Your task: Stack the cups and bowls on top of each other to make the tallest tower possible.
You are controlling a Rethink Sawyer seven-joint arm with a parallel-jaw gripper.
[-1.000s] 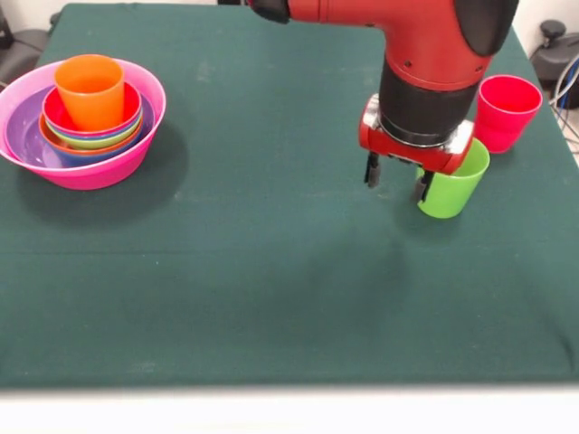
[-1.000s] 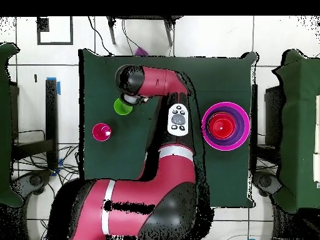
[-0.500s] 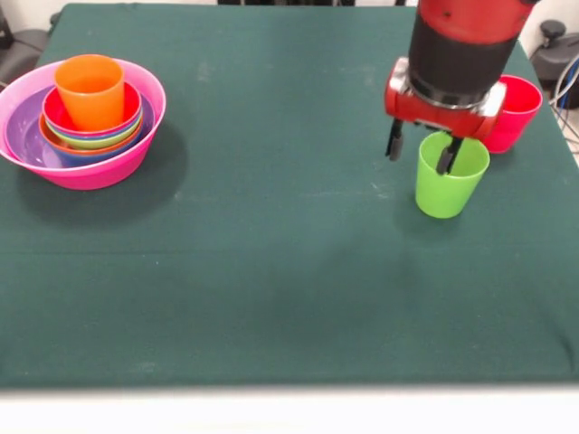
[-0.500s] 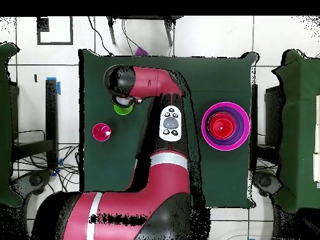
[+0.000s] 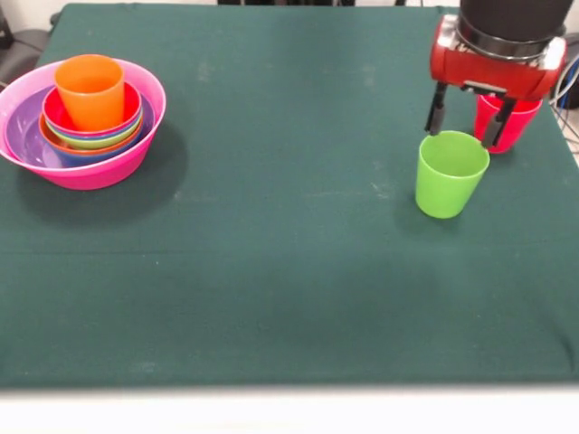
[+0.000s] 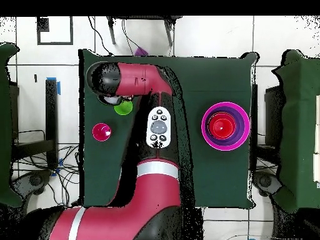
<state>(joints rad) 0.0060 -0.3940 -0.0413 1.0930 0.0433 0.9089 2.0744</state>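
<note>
My gripper takes hold of the lime green cup by the thin edge of its rim (image 5: 465, 135) next, since its round opening (image 5: 453, 154) spans wider than my open fingers.
The tower (image 5: 83, 122) stands at the left: a huge pink bowl (image 5: 136, 154) holding nested purple, blue, orange, lime green and red-pink bowls, with the orange cup (image 5: 89, 90) upright on top. It also shows in the overhead view (image 6: 225, 125). The lime green cup (image 5: 450, 174) stands upright on the cloth at the right. My gripper (image 5: 463, 136) hangs open and empty just above and behind its rim. The red-pink cup (image 5: 517, 131) stands behind the gripper, partly hidden. In the overhead view the green cup (image 6: 124, 109) peeks from under the arm and the red-pink cup (image 6: 101, 132) stands apart.
The green cloth table (image 5: 271, 271) ends close to the right of the two cups. The red arm (image 6: 150, 125) crosses the table's middle in the overhead view. Cables and black gear lie beyond the right edge.
The gripper has risen and moved right in the front view, from low beside the green cup to above its rim. The green cup stays standing on the cloth.
</note>
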